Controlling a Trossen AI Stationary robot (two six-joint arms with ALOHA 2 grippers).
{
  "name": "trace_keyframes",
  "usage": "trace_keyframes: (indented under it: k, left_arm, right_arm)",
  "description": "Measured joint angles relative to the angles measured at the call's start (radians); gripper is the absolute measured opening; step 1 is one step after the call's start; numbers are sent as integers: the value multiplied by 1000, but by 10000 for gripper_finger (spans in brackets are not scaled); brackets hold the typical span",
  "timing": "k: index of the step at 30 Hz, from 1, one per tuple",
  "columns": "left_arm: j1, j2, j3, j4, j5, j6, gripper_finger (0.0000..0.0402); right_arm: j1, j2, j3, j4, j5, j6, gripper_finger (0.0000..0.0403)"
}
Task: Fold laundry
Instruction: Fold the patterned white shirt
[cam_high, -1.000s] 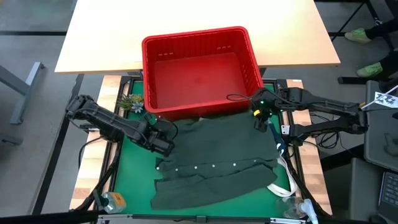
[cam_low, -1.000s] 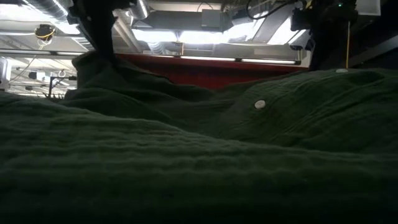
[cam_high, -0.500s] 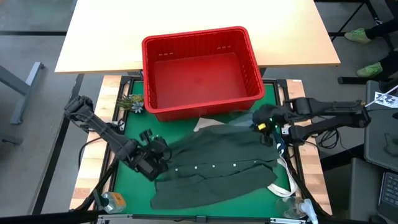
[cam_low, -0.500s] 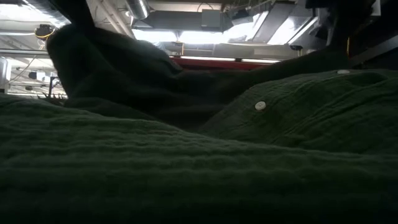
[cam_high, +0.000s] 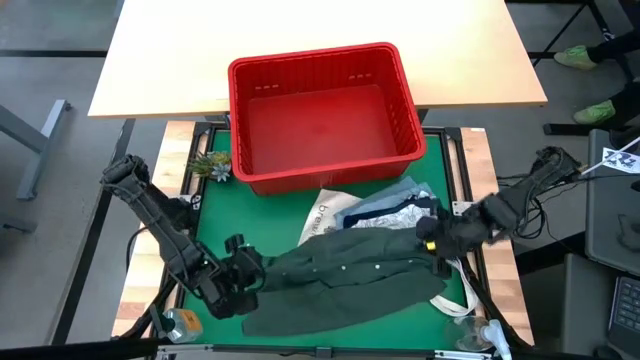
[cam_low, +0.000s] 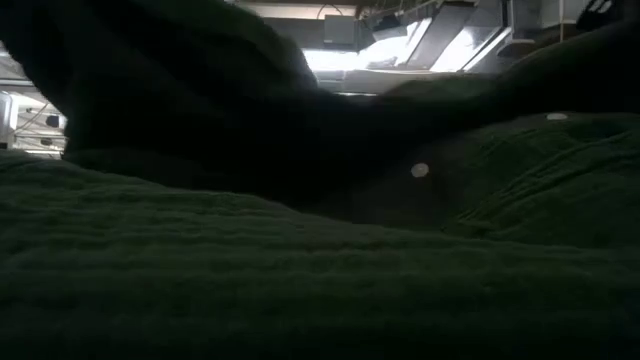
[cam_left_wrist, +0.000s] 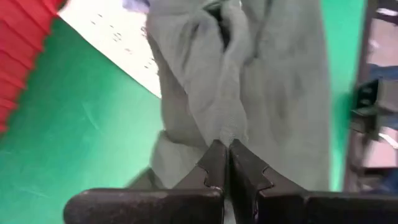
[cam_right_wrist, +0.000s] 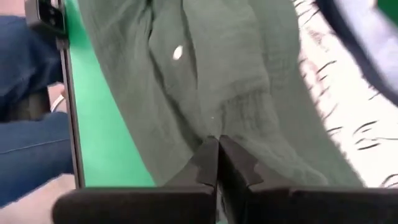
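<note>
The olive shirt's ridged edge (cam_high: 412, 256) is up off the green mat (cam_high: 215, 215), so my right gripper should keep holding the shirt for now. I need to move it about 8 cm away from the red bin and lower it about 5 cm before letting go.
A dark olive green shirt (cam_high: 350, 265) lies crumpled along the near half of the green mat (cam_high: 215, 215), its white buttons (cam_low: 420, 170) showing. My left gripper (cam_high: 248, 272) is shut on its left end and my right gripper (cam_high: 428, 238) on its right end. Behind the shirt, a white garment with dark print (cam_high: 400, 215) and light blue and navy pieces (cam_high: 400, 193) lie bare on the mat, beside a white cloth with lettering (cam_high: 322, 215). In the low view the olive cloth (cam_low: 300, 270) fills nearly everything. My left gripper pinches a bunched fold of the olive shirt (cam_left_wrist: 225, 127) between its two fingers, slanting down from the table's left. The cloth runs away from the fingers in slack ridges. My right gripper pinches a gathered edge of the same shirt (cam_right_wrist: 214, 124) between its two fingers, slanting down from the right. The cloth spreads from there onto the mat.
A red slotted basket (cam_high: 320, 105) stands at the mat's far edge, partly on the wooden table. A small green plant piece (cam_high: 210, 165) lies at the far left. White straps (cam_high: 455, 295) trail at the near right corner, and a tape roll (cam_high: 185, 322) sits near left.
Both grippers have gone toward the table's near edge, shut on the olive shirt. Its far part has been drawn over toward the button row and folded onto the near part. The white printed garment, the blue pieces and the lettered white cloth underneath have come into view.
</note>
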Motion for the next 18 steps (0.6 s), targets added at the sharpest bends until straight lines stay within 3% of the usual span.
trace_keyframes:
  k: [9, 18]
  left_arm:
    - [-81, 21, 0, 23, 8, -96, 0]
    - [-105, 103, 0, 124, 56, -120, 0]
  right_arm:
    - [205, 164, 0, 34, 32, 139, 7]
    - [302, 238, 0, 49, 18, 218, 7]
